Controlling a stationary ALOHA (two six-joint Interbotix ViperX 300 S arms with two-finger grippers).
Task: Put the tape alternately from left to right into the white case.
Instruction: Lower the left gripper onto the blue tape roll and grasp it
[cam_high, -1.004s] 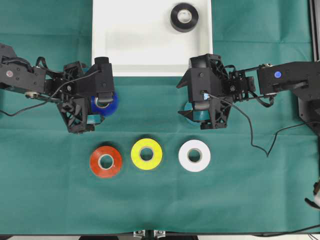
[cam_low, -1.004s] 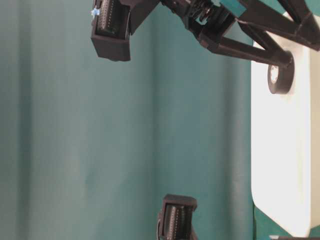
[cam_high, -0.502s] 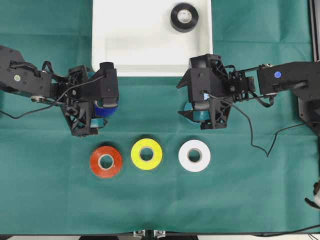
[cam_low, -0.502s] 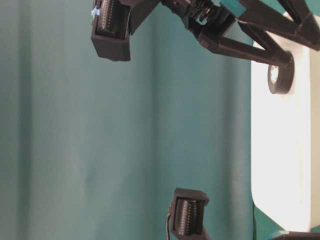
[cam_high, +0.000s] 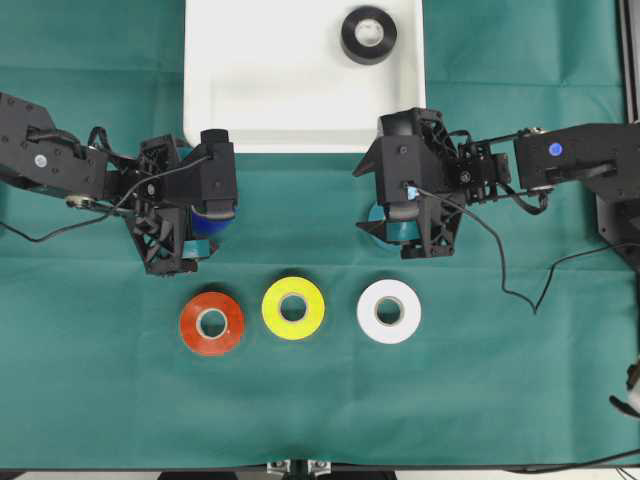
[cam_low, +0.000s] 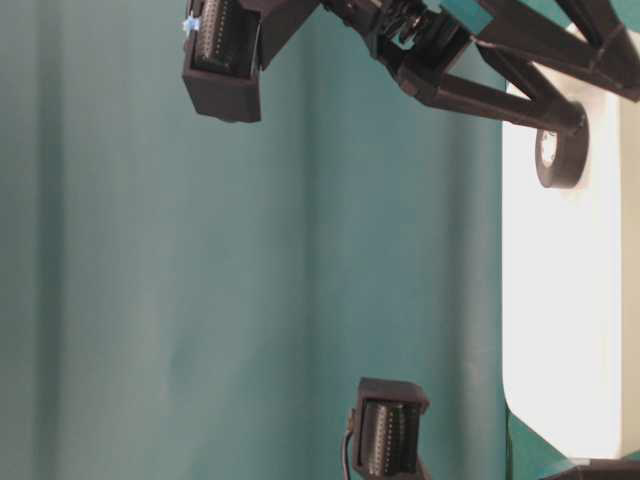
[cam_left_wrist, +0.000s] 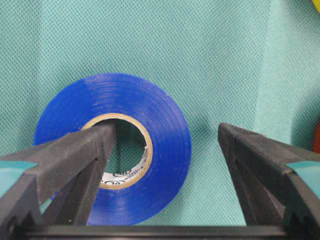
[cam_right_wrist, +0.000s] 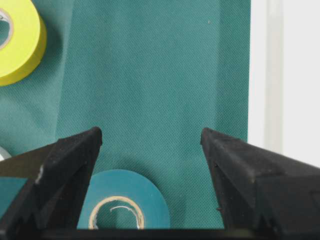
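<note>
I need to grab the blue tape next with my left gripper by the narrow side (cam_left_wrist: 170, 145) beside its open core (cam_left_wrist: 128, 150), since the tape is wider than my open fingers.
The blue tape (cam_left_wrist: 167, 150) lies flat on the green cloth. My left gripper (cam_left_wrist: 167, 132) is open across one side of the roll, one finger (cam_left_wrist: 95, 145) down in the core and the other outside the roll, clear of it. From overhead the left gripper (cam_high: 200, 228) covers most of the blue tape (cam_high: 214, 224). My right gripper (cam_right_wrist: 150, 134) is open above the cloth, with the teal tape (cam_right_wrist: 150, 202) lying low between its fingers, untouched. The white case (cam_high: 300, 90) holds the black tape (cam_high: 368, 34). Red tape (cam_high: 211, 323), yellow tape (cam_high: 293, 308) and white tape (cam_high: 388, 311) lie in a row in front.
The case rim (cam_right_wrist: 260, 75) runs close to the right gripper's outer side. The yellow tape (cam_right_wrist: 22, 42) shows at that view's upper left. A cable (cam_high: 510, 280) trails from the right arm over the cloth. At table level the black tape (cam_low: 560, 160) sits in the case (cam_low: 560, 330).
My left gripper has shifted slightly right over the blue roll and now covers more of it. The right arm and all the other rolls have not moved.
</note>
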